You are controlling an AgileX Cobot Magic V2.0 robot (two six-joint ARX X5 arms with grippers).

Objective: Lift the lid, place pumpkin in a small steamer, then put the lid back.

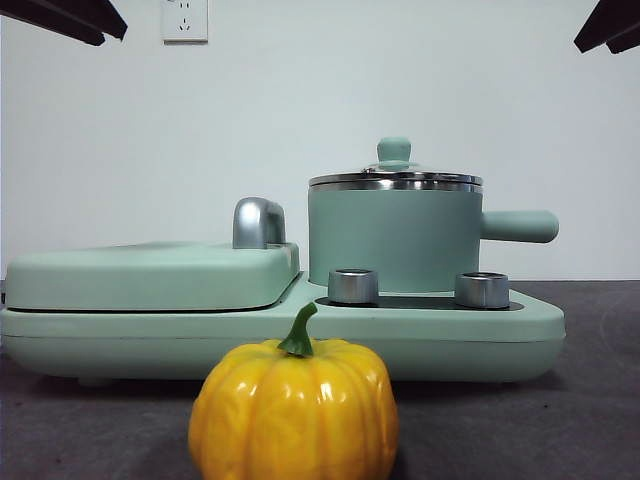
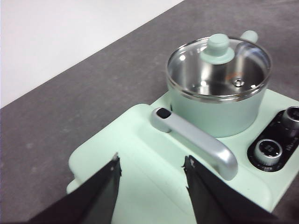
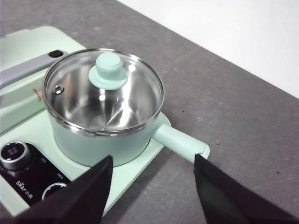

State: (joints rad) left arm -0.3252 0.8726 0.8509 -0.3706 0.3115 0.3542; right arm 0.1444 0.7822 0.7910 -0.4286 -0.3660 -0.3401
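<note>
My left gripper needs to uncover the small steamer (image 1: 392,240) for the pumpkin, so it should grab the glass lid by its mint-green knob (image 1: 394,150) next.
The small pot (image 1: 392,240) stands on the right half of a mint-green cooker base, its stubby handle pointing right. The glass lid (image 1: 394,176) with its mint knob sits closed on it. The pot also shows in the left wrist view (image 2: 219,105) and the right wrist view (image 3: 100,144), empty inside under the lid (image 2: 218,65) (image 3: 105,91). The yellow-orange pumpkin (image 1: 294,412) sits on the grey table in front of the cooker. My left gripper (image 2: 150,164) is open, above the flat griddle cover. My right gripper (image 3: 153,161) is open, above the pot's handle side.
The flat rectangular griddle cover (image 1: 150,275) with a steel handle (image 1: 257,222) fills the cooker's left half. Two steel knobs (image 1: 353,286) (image 1: 481,290) stand before the pot. A white wall with a socket (image 1: 185,20) is behind. Black arm tips (image 1: 70,18) (image 1: 612,25) show at the top corners.
</note>
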